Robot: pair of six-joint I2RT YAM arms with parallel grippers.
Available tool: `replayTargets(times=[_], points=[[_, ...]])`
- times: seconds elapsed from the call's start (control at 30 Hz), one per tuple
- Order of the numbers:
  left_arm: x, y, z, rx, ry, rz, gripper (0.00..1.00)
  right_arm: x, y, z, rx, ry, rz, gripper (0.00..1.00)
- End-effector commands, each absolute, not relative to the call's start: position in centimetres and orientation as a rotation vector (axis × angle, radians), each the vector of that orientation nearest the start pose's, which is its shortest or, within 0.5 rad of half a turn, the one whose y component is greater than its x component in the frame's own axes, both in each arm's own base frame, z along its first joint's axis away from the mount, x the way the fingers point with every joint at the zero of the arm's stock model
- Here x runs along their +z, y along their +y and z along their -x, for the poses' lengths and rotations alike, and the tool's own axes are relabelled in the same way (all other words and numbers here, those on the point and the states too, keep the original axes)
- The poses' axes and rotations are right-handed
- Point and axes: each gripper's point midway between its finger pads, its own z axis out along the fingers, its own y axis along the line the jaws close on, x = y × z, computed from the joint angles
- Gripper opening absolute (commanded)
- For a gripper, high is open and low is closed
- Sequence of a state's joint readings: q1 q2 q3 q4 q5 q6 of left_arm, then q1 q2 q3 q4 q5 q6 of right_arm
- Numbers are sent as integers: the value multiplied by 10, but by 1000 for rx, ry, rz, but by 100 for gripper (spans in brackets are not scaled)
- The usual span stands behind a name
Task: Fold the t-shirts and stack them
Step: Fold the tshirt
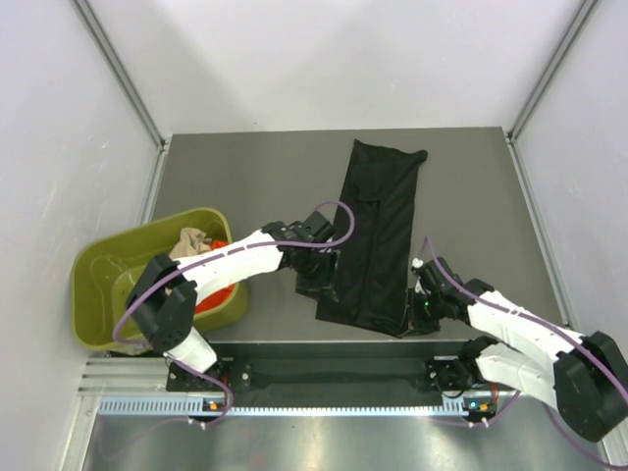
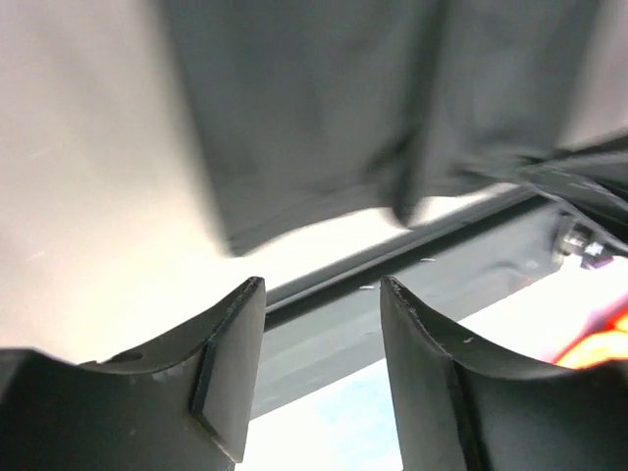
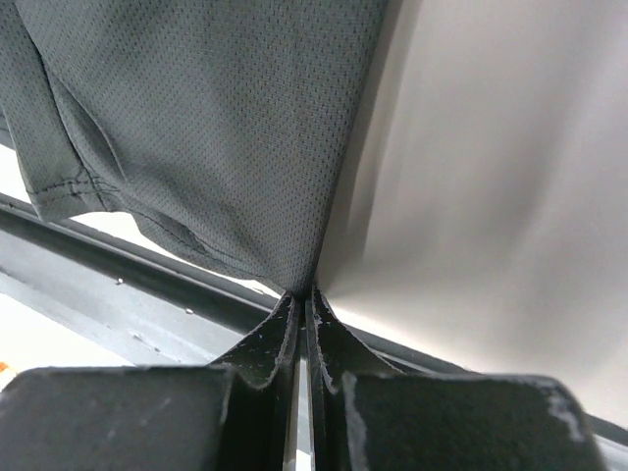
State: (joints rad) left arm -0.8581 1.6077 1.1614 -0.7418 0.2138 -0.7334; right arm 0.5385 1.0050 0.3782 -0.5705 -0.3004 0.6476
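Observation:
I will fold the t-shirt's near end over evenly, so my left gripper will grab the black t-shirt (image 1: 378,231) by its free near corner, opposite my right gripper.
A black t-shirt (image 1: 378,231) lies on the table as a long, narrow folded strip running from the far side to the near edge. My left gripper (image 1: 316,280) hovers at its near left corner; in the left wrist view the gripper (image 2: 322,287) is open with nothing between its fingers, and the black t-shirt (image 2: 324,108) lies just ahead. My right gripper (image 1: 417,306) is at the near right corner. In the right wrist view this gripper (image 3: 302,294) is shut on the edge of the black t-shirt (image 3: 216,128). A beige t-shirt (image 1: 191,240) and an orange-red t-shirt (image 1: 211,297) lie crumpled in the tub.
An olive-green tub (image 1: 93,329) stands at the table's left edge, with my left arm reaching over it. The grey table (image 1: 245,177) has white walls on three sides. A metal rail (image 1: 324,371) runs along the near edge.

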Motion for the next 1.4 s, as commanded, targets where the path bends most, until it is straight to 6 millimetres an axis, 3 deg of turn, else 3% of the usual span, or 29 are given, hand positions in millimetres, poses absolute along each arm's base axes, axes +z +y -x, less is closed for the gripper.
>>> replayTargets(times=[0.0, 0.1, 0.2, 0.47, 0.67, 0.97, 1.03, 1.07, 1.1, 1.13, 1.2, 1.33, 1.37], points=[[68, -249, -160, -492, 3053, -157, 56, 5, 135, -93, 599, 2960, -117, 0], [59, -239, -151, -575, 3097, -44, 60, 7, 135, -94, 601, 2953, -125, 0], [55, -242, -148, -679, 3096, 43, 64, 9, 135, -95, 602, 2953, -124, 0], [53, -267, -156, -859, 3063, 134, 63, 10, 136, -95, 614, 2942, -134, 0], [36, -267, -157, -790, 3111, 240, 55, 11, 137, -97, 623, 2935, -134, 0], [24, -282, -149, -819, 3158, 234, 48, 15, 141, -101, 643, 2919, -139, 0], [21, -282, -149, -822, 3158, 245, 42, 17, 142, -103, 650, 2911, -139, 0], [20, -281, -148, -821, 3159, 246, 31, 17, 143, -103, 653, 2914, -134, 0], [20, -281, -147, -828, 3160, 244, 31, 17, 143, -103, 653, 2912, -133, 0], [19, -281, -146, -827, 3163, 240, 16, 18, 143, -103, 657, 2911, -130, 0], [21, -281, -144, -834, 3163, 226, 1, 20, 144, -104, 663, 2907, -128, 0], [40, -281, -150, -852, 3113, 210, 0, 29, 146, -105, 675, 2905, -130, 0], [49, -284, -157, -856, 3083, 200, 0, 38, 148, -113, 669, 2873, -130, 0]])
